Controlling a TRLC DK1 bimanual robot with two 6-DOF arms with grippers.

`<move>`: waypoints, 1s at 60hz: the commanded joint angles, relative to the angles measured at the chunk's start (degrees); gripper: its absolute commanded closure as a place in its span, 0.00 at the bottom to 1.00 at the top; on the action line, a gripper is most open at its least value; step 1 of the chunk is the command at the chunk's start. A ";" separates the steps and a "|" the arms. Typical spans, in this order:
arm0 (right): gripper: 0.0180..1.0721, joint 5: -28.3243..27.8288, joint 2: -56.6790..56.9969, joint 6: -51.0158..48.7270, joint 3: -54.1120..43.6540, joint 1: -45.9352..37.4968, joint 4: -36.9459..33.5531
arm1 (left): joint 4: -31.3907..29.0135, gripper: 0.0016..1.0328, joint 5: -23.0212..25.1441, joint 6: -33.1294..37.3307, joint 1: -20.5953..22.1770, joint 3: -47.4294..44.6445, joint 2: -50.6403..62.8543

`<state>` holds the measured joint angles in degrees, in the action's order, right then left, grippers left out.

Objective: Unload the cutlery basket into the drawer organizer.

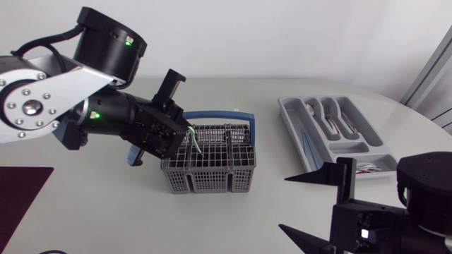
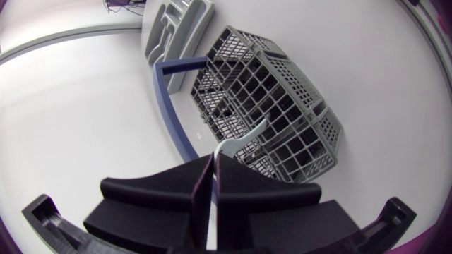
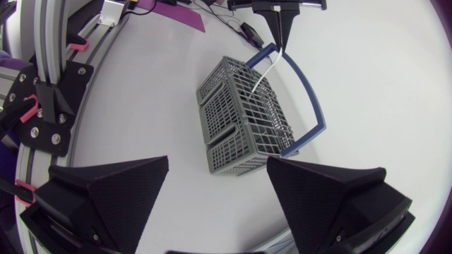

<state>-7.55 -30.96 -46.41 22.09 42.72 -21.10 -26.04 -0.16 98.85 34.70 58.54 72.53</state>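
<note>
Next, my right gripper grabs the pale spoon by its handle (image 3: 261,79), which leaves the spoon's bowl free to settle into the drawer organizer.
The grey mesh cutlery basket (image 1: 212,168) (image 2: 282,106) (image 3: 236,116) with a blue handle (image 1: 229,116) stands mid-table. My left gripper (image 1: 185,132) (image 2: 214,159) (image 3: 280,32) hovers above the basket's left end, shut on the wider head end of a pale green piece of cutlery (image 1: 194,143) (image 2: 241,136) (image 3: 263,74). The piece's lower end is still down inside the basket, and I cannot tell what kind it is. The grey drawer organizer (image 1: 305,141) (image 2: 173,25) lies to the basket's right. My right gripper (image 1: 311,208) (image 3: 217,166) stands open near the table's front right, with nothing between its fingers.
Several spoons (image 1: 332,116) lie in the organizer's back compartments, and more cutlery sits at its front end beside my right arm. A dark purple mat (image 1: 21,201) lies at the front left corner.
</note>
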 commanded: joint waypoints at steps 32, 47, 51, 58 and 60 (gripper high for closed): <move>0.05 6.85 -0.86 6.07 3.93 6.06 2.65 | 4.51 0.97 -2.30 -4.89 0.90 -4.40 -10.39; 0.05 10.01 -4.81 8.71 5.51 5.80 5.63 | 4.16 0.97 -3.62 -14.21 3.18 -4.40 -15.23; 0.05 11.77 -5.34 9.32 5.60 5.80 7.57 | 2.31 0.97 -4.14 -21.06 4.77 -2.73 -14.79; 0.05 15.46 -7.10 10.38 5.42 5.97 11.00 | 0.03 0.97 -4.14 -33.63 7.84 -1.59 -13.12; 0.05 15.81 -7.45 11.17 5.60 5.97 11.43 | -0.68 0.97 -4.14 -37.50 9.07 -0.98 -12.42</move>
<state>6.83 -37.08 -37.95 26.17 48.34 -11.14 -25.39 -3.97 71.77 41.65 55.66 58.57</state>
